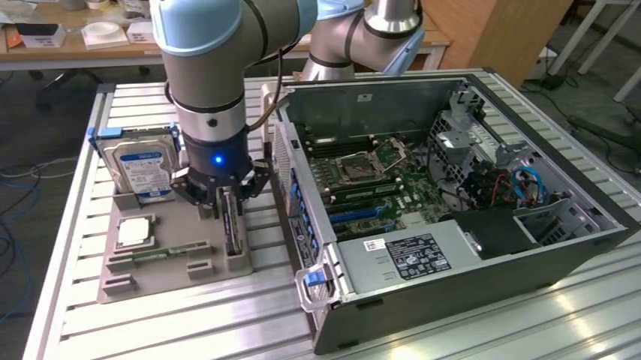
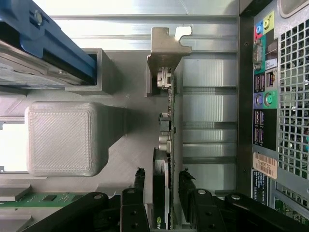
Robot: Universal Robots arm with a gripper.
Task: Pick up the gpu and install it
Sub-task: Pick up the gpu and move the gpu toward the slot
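My gripper picks up the GPU by its dark shrouded end [image 2: 161, 193] next, which leaves the GPU's silvery bracket [image 2: 166, 47] free to fit the computer case.
The gpu [image 1: 234, 236] is a thin dark card standing on its long edge in a slot of the grey printed holder [image 1: 170, 283], just outside the computer case. The wrist view looks straight down the card's edge [image 2: 164, 145], with its silvery bracket [image 2: 166, 50] at the far end. My gripper [image 1: 227, 201] hangs right over the card and is open. Its two black fingers [image 2: 139, 178] straddle the near end of the card, one on each side, with a small gap between each finger and the card. In that view the gripper [image 2: 162, 181] holds nothing.
The holder also carries a hard drive [image 1: 141, 166] upright at the back, a square processor [image 1: 133, 231] and a green memory stick [image 1: 161, 255]. The open computer case [image 1: 451, 202] lies to the exterior view's right, its rear port panel [image 2: 275, 96] close beside the card.
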